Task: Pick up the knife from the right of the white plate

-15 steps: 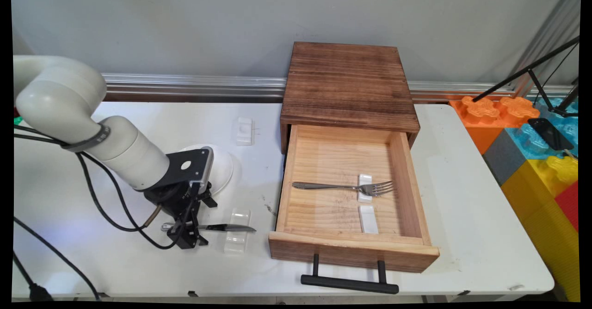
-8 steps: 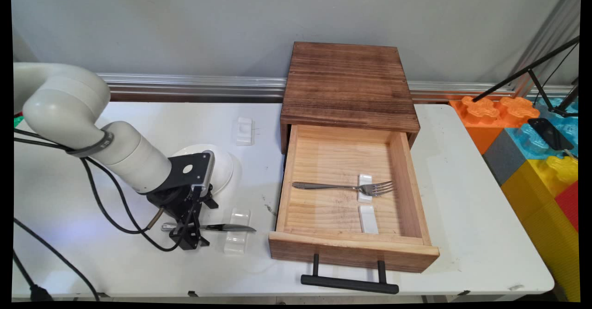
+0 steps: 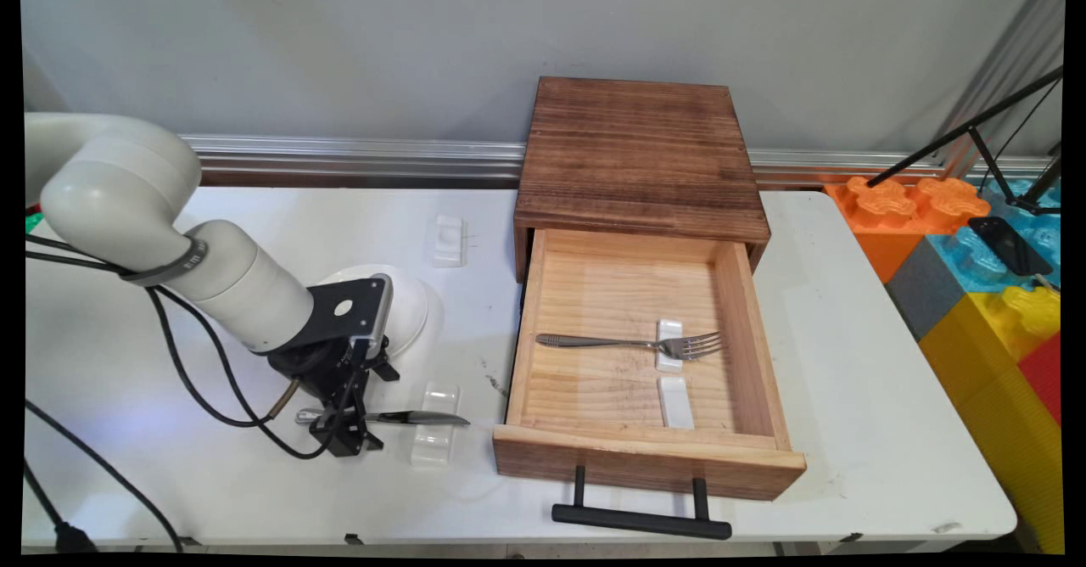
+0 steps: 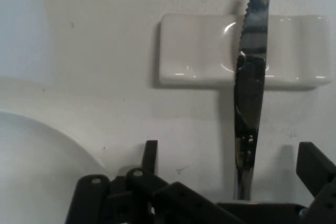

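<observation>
I need to grab the knife by its handle (image 3: 384, 418) next, so that I can move the knife into the open wooden drawer.
A steel knife (image 3: 407, 418) lies on the white table, its serrated blade resting across a white ceramic rest (image 3: 432, 448). My gripper (image 3: 346, 431) is down over the knife's handle end, open, with one finger on each side of the handle. In the hand view the knife (image 4: 251, 93) runs up between the fingers (image 4: 150, 153), closer to the right one, and crosses the rest (image 4: 199, 51). The handle's end is hidden under the linkage. A white plate (image 3: 411, 300) sits just behind the hand, with its rim (image 4: 47, 129) at the lower left.
An open wooden drawer (image 3: 740, 295) juts out of a dark wooden box (image 3: 636, 151) right of the knife. It holds a fork (image 3: 628, 344) on a small white rest (image 3: 669, 328) and a second rest (image 3: 676, 401). Another rest (image 3: 448, 240) lies behind the plate. Coloured blocks (image 3: 976, 261) stand at the far right.
The arm's upper links have shifted slightly. The gripper stays down at the knife's handle, and the knife has not moved.
</observation>
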You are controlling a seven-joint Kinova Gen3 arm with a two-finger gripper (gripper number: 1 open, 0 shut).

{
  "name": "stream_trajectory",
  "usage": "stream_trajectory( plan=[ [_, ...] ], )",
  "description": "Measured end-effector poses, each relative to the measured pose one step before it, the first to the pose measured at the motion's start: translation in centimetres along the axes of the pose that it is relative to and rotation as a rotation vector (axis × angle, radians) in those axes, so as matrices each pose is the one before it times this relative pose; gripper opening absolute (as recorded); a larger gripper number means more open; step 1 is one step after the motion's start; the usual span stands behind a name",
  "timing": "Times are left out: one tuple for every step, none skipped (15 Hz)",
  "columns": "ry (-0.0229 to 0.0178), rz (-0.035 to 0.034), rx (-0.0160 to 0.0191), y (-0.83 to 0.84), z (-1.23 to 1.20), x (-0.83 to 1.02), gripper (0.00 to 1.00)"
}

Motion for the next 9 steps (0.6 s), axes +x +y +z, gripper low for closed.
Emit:
stream_trajectory(
  plan=[
    [-0.00002,0.00001,-0.00137,0.017,-0.087,0.000,1.00],
    [-0.00094,0.00017,-0.00137,0.016,-0.078,-0.005,1.00],
    [-0.00048,0.00078,-0.00091,0.009,-0.073,-0.008,0.00],
    [-0.00135,0.00132,-0.00114,0.010,-0.068,-0.028,0.00],
    [-0.00230,0.00165,-0.00149,0.005,-0.045,-0.043,0.00],
    [-0.00205,0.00063,-0.00134,0.006,-0.029,-0.035,0.00],
    [-0.00220,0.00014,-0.00185,0.006,-0.028,-0.048,0.00],
    [-0.00202,-0.00025,-0.00222,0.016,-0.021,-0.042,0.00],
    [-0.00198,-0.00059,-0.00230,0.020,-0.029,-0.040,0.00]
  ],
)
